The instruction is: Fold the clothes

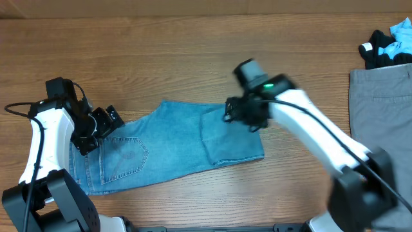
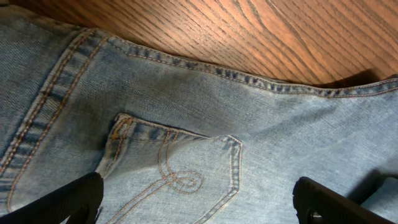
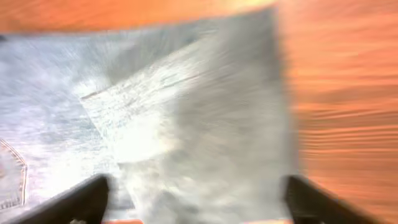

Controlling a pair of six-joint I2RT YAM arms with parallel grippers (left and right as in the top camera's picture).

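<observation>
The robot's right gripper should next take hold of the folded end of the jeans opposite the waistband (image 1: 255,145), so that it can fold that flap over toward the pocket (image 1: 122,159).
Light blue denim jeans (image 1: 174,145) lie folded on the wooden table, waistband at the left, a folded flap at the right end. My left gripper (image 1: 96,129) is open over the waistband corner; its wrist view shows a stitched back pocket (image 2: 180,174) between the spread fingers (image 2: 199,205). My right gripper (image 1: 241,115) is open above the jeans' folded right part; its wrist view is blurred, with denim (image 3: 186,124) between the fingers (image 3: 196,199). Grey trousers (image 1: 383,109) lie at the right edge. Small black, white and cyan garments (image 1: 389,45) are piled at the far right.
The wooden table (image 1: 161,58) stretches bare behind the jeans. The arm bases stand at the front edge, left (image 1: 51,206) and right (image 1: 360,200).
</observation>
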